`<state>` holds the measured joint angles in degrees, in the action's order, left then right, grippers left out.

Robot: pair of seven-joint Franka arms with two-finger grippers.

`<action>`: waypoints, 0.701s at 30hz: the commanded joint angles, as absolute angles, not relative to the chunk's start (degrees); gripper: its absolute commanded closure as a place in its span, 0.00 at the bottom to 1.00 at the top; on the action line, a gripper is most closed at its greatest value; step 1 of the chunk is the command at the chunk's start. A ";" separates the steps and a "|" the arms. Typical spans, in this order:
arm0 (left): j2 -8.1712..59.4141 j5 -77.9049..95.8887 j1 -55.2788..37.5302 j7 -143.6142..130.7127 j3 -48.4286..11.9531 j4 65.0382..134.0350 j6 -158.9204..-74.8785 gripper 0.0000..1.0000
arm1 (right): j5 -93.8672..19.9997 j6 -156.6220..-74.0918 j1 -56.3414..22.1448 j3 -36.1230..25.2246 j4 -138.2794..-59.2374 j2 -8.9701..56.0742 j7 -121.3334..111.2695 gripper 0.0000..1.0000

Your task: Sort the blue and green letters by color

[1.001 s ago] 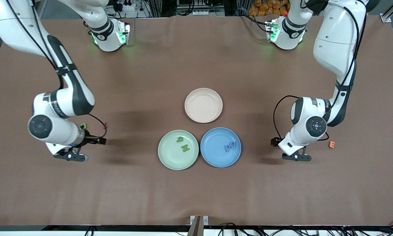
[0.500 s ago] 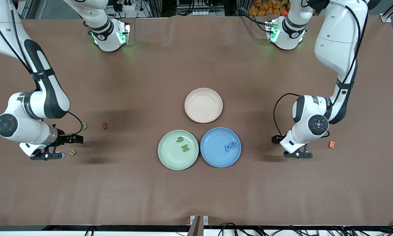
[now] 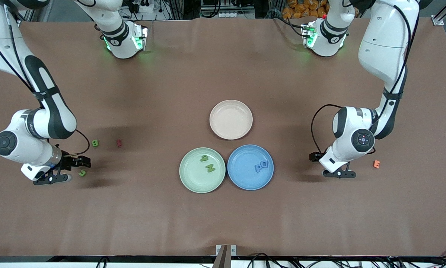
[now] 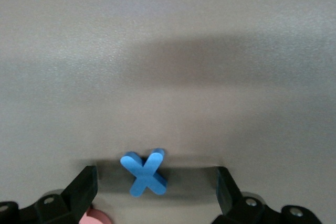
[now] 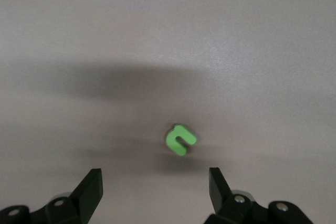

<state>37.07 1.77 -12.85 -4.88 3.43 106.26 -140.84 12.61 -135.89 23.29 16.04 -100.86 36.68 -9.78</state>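
Observation:
My left gripper's fingers stand beside the blue X's arms in the left wrist view, so it is time to close on the blue X now.
My left gripper is open, low over the table toward the left arm's end. In the left wrist view a blue X lies on the cloth between the open fingers of that gripper. The arm hides the X in the front view. My right gripper is open beside a green n; in the right wrist view the n lies just ahead of the gripper. A green B lies nearby. The green plate holds a green G and N. The blue plate holds a blue P and D.
An empty pink plate stands farther from the front camera than the two other plates. A dark-red I lies beside the B. An orange E lies beside the left arm. A pink piece shows by the left gripper's finger.
The right arm has swung toward its end of the table, uncovering the green n, the B and the dark-red I, and now stands beside the n. The left gripper has shifted slightly.

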 commanded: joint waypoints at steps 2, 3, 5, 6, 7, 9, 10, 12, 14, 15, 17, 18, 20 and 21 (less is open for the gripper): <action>35.33 3.08 -12.04 -4.22 3.08 108.11 -141.68 0.00 | 14.33 -137.11 24.26 16.35 -99.14 38.50 -10.90 0.13; 35.33 3.08 -12.04 -4.22 3.08 108.11 -141.68 0.00 | 14.41 -137.63 24.17 16.26 -99.14 38.76 -10.90 0.14; 35.33 3.08 -12.04 -4.22 3.08 108.11 -141.68 0.00 | 14.94 -138.25 24.26 16.26 -99.14 39.11 -10.90 0.16; 35.33 3.08 -12.04 -4.22 3.08 108.11 -141.68 0.00 | 15.46 -138.51 24.26 16.26 -99.05 39.37 -10.90 0.17; 35.33 3.08 -12.04 -4.22 3.08 108.11 -141.68 0.00 | 15.99 -138.86 24.26 16.26 -99.05 39.72 -10.90 0.18; 35.33 3.08 -12.04 -4.22 3.08 108.11 -141.68 0.00 | 16.78 -139.74 24.35 16.17 -99.05 40.08 -10.90 0.20; 35.33 3.16 -12.04 -4.22 3.08 108.11 -141.68 0.00 | 16.96 -140.18 24.35 16.08 -99.05 40.25 -10.90 0.21; 35.33 3.51 -12.04 -4.22 3.08 108.11 -141.68 0.00 | 17.05 -140.54 24.26 15.47 -99.05 40.60 -10.90 0.24; 35.42 3.60 -12.04 -4.22 3.08 108.11 -141.68 0.00 | 17.14 -140.71 24.17 15.38 -98.97 40.78 -10.90 0.27; 35.42 3.60 -12.04 -4.22 3.08 108.11 -141.68 0.00 | 17.14 -140.71 24.17 15.38 -98.88 41.04 -10.90 0.28; 35.42 3.60 -12.04 -4.22 3.08 108.11 -141.68 0.02 | 17.14 -140.80 24.17 15.38 -98.44 41.48 -10.90 0.28; 35.42 3.60 -12.04 -4.22 3.08 108.11 -141.68 0.07 | 17.14 -140.97 24.17 15.38 -98.35 41.66 -10.90 0.28; 35.51 3.60 -12.04 -4.31 3.08 108.11 -141.68 0.16 | 17.14 -141.76 24.17 15.29 -98.26 41.92 -10.90 0.29; 35.42 3.69 -12.04 -4.31 3.08 108.11 -141.68 0.20 | 17.14 -142.12 24.17 15.29 -98.26 42.01 -10.90 0.30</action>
